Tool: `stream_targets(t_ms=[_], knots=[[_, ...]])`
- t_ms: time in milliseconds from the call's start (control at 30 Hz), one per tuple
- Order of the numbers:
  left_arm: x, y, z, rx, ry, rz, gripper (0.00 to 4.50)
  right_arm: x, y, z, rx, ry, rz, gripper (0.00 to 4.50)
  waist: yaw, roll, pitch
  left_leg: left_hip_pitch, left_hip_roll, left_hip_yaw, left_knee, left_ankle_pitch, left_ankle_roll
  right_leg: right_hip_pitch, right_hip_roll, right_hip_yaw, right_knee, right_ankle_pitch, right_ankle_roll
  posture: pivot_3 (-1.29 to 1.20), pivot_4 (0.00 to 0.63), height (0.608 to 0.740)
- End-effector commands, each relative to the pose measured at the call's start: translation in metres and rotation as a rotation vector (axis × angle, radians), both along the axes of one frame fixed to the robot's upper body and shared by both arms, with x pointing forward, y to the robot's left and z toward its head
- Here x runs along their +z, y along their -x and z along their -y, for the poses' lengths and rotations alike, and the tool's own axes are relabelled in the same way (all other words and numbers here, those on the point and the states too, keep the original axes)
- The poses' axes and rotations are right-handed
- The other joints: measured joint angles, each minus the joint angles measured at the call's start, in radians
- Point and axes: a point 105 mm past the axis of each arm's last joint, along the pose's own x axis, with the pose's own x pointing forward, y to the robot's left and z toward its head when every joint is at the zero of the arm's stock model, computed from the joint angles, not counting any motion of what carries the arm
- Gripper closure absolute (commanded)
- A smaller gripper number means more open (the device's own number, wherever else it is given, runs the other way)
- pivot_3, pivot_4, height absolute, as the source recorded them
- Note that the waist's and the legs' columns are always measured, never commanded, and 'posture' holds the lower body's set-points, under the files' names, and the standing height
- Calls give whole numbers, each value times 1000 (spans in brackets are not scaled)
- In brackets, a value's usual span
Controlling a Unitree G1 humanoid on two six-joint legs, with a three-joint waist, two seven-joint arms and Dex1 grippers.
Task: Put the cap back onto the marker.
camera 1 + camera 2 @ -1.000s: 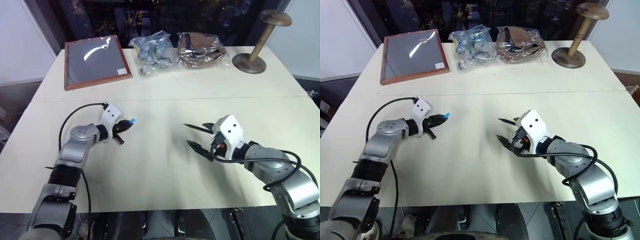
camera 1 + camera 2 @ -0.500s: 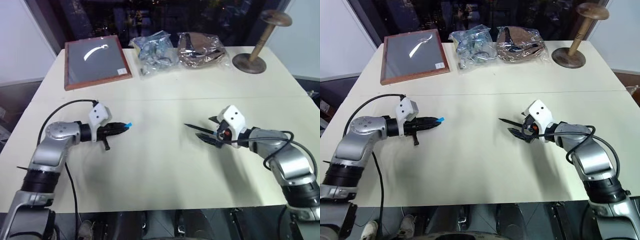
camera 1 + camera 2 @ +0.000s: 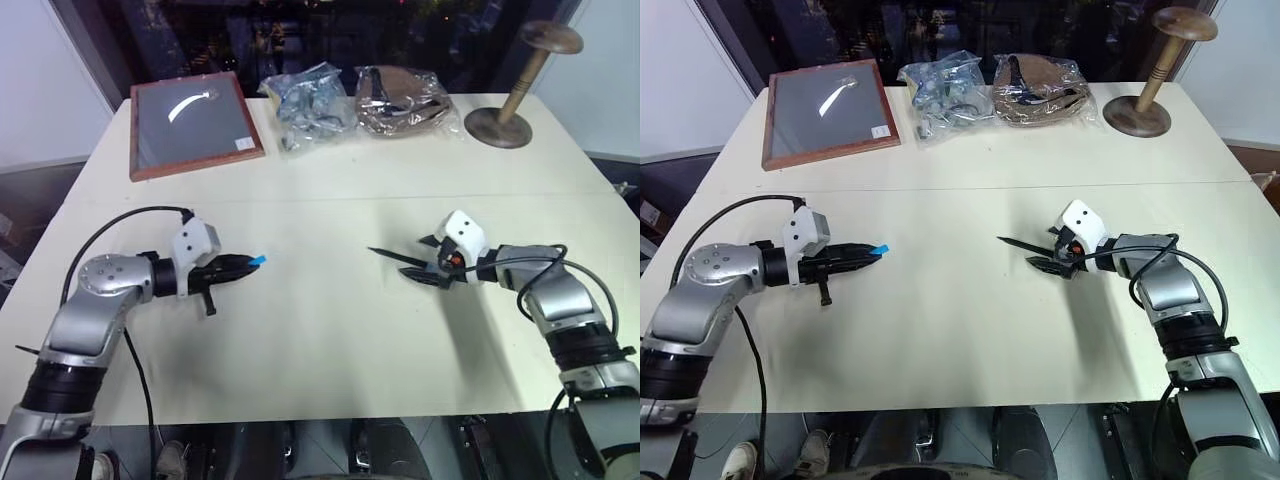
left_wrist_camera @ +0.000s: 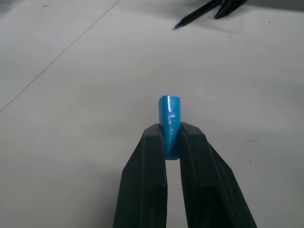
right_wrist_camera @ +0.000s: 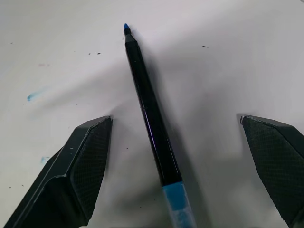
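Note:
My right gripper is ready to close on the marker's black body, as its fingers are low on either side of the marker's body.
The cap (image 4: 169, 116), small and light blue, is pinched between the tips of my left gripper (image 4: 169, 132), which is shut on it and held above the table on the left (image 3: 250, 263). The marker (image 5: 151, 118) is thin and black, with a blue tip and a light-blue band at its rear. It lies uncapped on the table at the right (image 3: 1025, 243), its tip pointing toward my left gripper. My right gripper (image 5: 175, 121) is open, with one finger on each side of the marker's rear half and neither touching it (image 3: 422, 262).
A framed dark panel (image 3: 190, 122) lies at the back left. Two plastic bags (image 3: 312, 102) (image 3: 402, 95) and a wooden stand (image 3: 512, 100) sit along the back edge. Faint blue ink marks (image 5: 34, 96) dot the table near the marker.
My left gripper has drawn back and up with the cap. My right gripper has moved forward, right and down, and its fingers now straddle the marker.

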Motion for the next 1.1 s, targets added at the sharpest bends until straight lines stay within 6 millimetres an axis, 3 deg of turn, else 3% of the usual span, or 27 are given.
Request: stream_targets(t_ms=[33,167,267,500,767,1000,1100], knots=[[15,1,-4,13,1,54,4431,-17,6,6,-4,37,-57,0,1,0,0,0,0,0,0,0,0,0,0,0,0,0,0,0,150,740],[15,0,-4,16,-3,54,4431,-22,8,7,2,42,-78,0,2,0,0,0,0,0,0,0,0,0,0,0,0,0,0,0,150,740],[15,-1,-4,16,-5,55,4500,-24,10,7,8,48,-89,838,3,0,0,0,0,0,0,0,0,0,0,0,0,0,0,0,150,740],[14,-2,-5,9,-11,55,4500,-25,10,8,12,55,-110,4425,3,-1,0,8,0,0,0,0,0,8,-1,0,-1,0,0,0,150,740],[14,-6,-4,-18,-13,64,4500,-15,9,4,43,78,-69,4470,4,-1,0,14,0,-1,-1,0,0,14,-3,1,-2,0,0,0,150,740],[20,-21,10,-125,-3,120,4500,34,14,-20,179,143,93,4470,4,0,0,13,-1,0,-2,0,0,12,-3,1,-2,0,0,0,150,740],[22,-28,15,-177,-16,144,4500,45,19,-30,241,177,138,4470,1,0,0,12,0,1,-2,0,0,11,-1,0,-2,0,0,0,150,740]])
